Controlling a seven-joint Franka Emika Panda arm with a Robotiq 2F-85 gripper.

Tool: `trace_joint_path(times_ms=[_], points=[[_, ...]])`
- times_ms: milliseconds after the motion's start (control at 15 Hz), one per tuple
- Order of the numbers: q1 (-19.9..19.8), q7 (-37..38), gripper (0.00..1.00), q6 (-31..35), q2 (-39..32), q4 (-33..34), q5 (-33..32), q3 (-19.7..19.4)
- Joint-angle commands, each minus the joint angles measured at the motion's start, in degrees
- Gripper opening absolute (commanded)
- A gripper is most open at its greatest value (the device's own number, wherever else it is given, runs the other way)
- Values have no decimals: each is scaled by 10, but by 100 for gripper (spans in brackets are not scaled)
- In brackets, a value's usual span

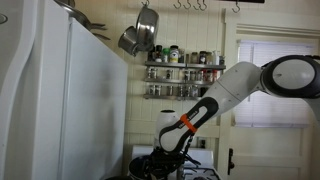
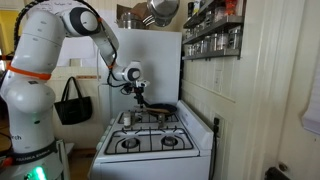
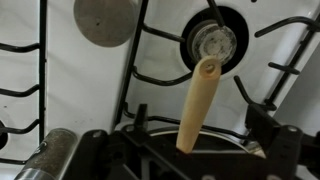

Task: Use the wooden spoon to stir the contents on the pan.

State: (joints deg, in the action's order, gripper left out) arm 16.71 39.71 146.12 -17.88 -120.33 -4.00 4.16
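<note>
The handle stands between my gripper's fingers and its end reaches past them, so it is now time to close on the handle [image 3: 196, 112].
In the wrist view the wooden spoon [image 3: 196, 105] shows as a light-tan handle slanting up over a stove burner. Its lower end disappears into the dark pan [image 3: 215, 160], whose curved rim crosses just behind it. The spoon's bowl is hidden. My gripper [image 3: 198, 118] is open, with one black fingertip on each side of the handle and a gap to each. In an exterior view my gripper [image 2: 135, 86] hangs just above the left edge of the black pan [image 2: 160, 107] on the back of the stove. My gripper also shows in an exterior view [image 1: 170, 150].
The white stove [image 2: 150, 140] has black grates and several burners [image 3: 214, 40]. A metal-capped jar stands at lower left. A white fridge [image 1: 60, 100] stands close by. Steel pots [image 1: 140, 35] hang overhead and a spice rack [image 1: 185, 75] is on the wall.
</note>
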Motion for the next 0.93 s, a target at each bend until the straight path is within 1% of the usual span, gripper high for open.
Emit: trace_joint_path(times_ms=[0, 67, 133, 200, 267, 333, 533, 600, 667, 800, 867], points=[[14, 36, 100, 18, -9, -3, -17, -10], [15, 40, 100, 19, -11, -2, -18, -11], [15, 43, 97, 18, -14, 0, -18, -10], [16, 45, 88, 19, -17, 1, -19, -11], [17, 48, 82, 20, -19, 3, -21, -12], [18, 49, 71, 22, -21, 4, -23, -12], [19, 50, 44, 26, -25, 6, -28, -13], [19, 49, 42, 25, -26, 7, -30, -14], [20, 49, 31, 24, -25, 9, -33, -15], [23, 53, 15, 24, -22, 10, -44, -21], [18, 42, 6, 18, -19, 13, -33, -15]])
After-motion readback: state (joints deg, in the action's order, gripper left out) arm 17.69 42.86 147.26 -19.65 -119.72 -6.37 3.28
